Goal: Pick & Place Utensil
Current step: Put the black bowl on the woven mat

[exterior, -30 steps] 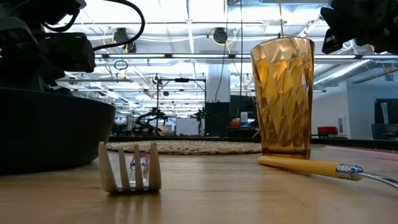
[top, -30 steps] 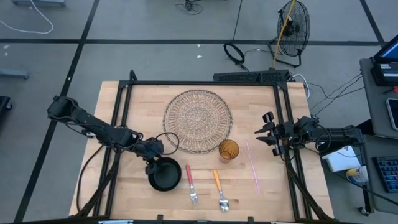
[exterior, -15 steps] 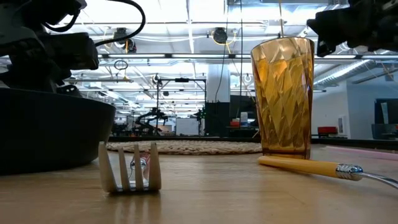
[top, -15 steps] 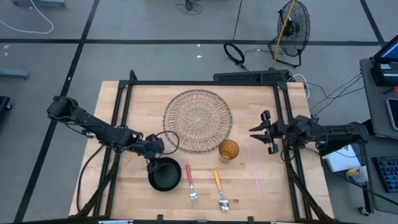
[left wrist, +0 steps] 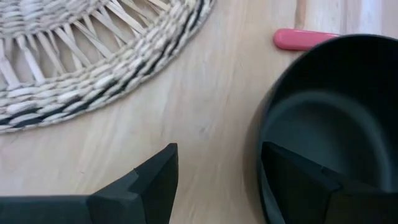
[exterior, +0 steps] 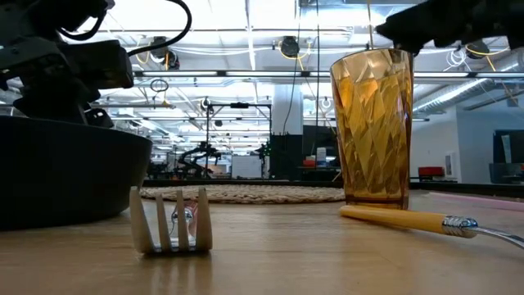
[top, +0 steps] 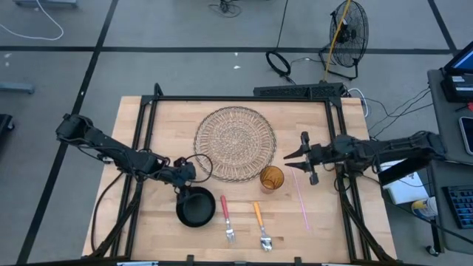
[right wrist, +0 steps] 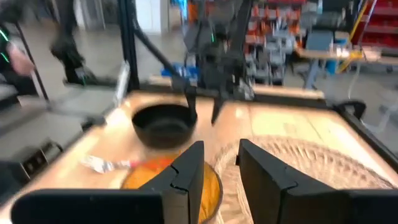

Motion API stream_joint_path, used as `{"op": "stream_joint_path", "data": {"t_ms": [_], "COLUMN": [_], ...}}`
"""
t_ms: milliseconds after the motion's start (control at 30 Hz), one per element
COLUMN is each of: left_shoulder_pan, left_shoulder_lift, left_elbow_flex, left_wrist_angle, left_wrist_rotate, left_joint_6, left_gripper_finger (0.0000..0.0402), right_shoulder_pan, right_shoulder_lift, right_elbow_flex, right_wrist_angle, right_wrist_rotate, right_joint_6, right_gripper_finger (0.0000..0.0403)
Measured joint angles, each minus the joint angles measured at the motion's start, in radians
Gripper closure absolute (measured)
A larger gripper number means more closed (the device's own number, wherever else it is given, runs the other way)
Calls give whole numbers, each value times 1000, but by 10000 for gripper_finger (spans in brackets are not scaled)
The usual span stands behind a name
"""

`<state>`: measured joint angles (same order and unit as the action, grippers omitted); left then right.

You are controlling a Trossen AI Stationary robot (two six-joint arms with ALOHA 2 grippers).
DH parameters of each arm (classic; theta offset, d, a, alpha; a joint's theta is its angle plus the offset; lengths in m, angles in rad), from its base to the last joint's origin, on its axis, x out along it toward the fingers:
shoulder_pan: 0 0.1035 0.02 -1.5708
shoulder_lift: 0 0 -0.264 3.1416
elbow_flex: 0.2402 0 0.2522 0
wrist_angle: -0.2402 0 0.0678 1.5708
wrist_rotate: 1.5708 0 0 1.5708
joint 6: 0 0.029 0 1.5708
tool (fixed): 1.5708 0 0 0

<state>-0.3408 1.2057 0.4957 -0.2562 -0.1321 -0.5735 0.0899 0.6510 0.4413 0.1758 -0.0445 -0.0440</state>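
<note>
My left gripper needs to grab the black bowl by its rim [top: 183, 191] next, so that it can set the bowl on the woven placemat [top: 235, 142].
A black bowl [top: 196, 207] stands near the table's near edge, left of centre. A red-handled fork [top: 227, 219] and a yellow-handled utensil [top: 261, 225] lie flat to its right. An amber cup [top: 272, 178] stands upright beside a woven placemat [top: 235, 142]. My left gripper [left wrist: 217, 180] is open at the bowl's [left wrist: 329, 118] far-left rim, one finger outside and one over the inside. My right gripper [top: 304, 157] is open and hovers just right of the cup, above the table. My left gripper stands open astride the bowl's rim [left wrist: 264, 134], slanting down from the table's left. A wide gap shows between the outer finger [left wrist: 152, 180] and the wall. Whether the inner finger [left wrist: 298, 180] touches the bowl I cannot tell.
A pink straw [top: 300, 195] lies on the wood right of the cup, below my right gripper. A black frame [top: 244, 98] runs around the table's edges. Bare wood shows along the near-right corner and left of the placemat.
My right gripper has moved from the table's right edge toward the left, coming in over the straw and close to the cup, staying open. The utensils, cup and bowl have kept their places.
</note>
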Motion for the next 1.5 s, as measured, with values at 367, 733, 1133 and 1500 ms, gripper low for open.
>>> {"op": "stream_joint_path", "data": {"t_ms": [367,733,1133,1500], "left_shoulder_pan": [0,0,0,-28], "left_shoulder_lift": [0,0,0,0], "left_elbow_flex": [0,0,0,0], "left_wrist_angle": [0,0,-1,-9], "left_wrist_rotate": [-1,-2,28,79], "left_joint_6": [-5,-10,-43,-65], "left_gripper_finger": [165,165,165,172], "right_shoulder_pan": [231,530,668,667], "right_shoulder_lift": [132,137,188,229], "right_elbow_flex": [233,240,201,201], "right_wrist_angle": [-277,-479,-497,-494], "right_wrist_rotate": [319,664,778,777], "right_joint_6": [-29,223,402,410], "right_gripper_finger": [314,314,314,313]}}
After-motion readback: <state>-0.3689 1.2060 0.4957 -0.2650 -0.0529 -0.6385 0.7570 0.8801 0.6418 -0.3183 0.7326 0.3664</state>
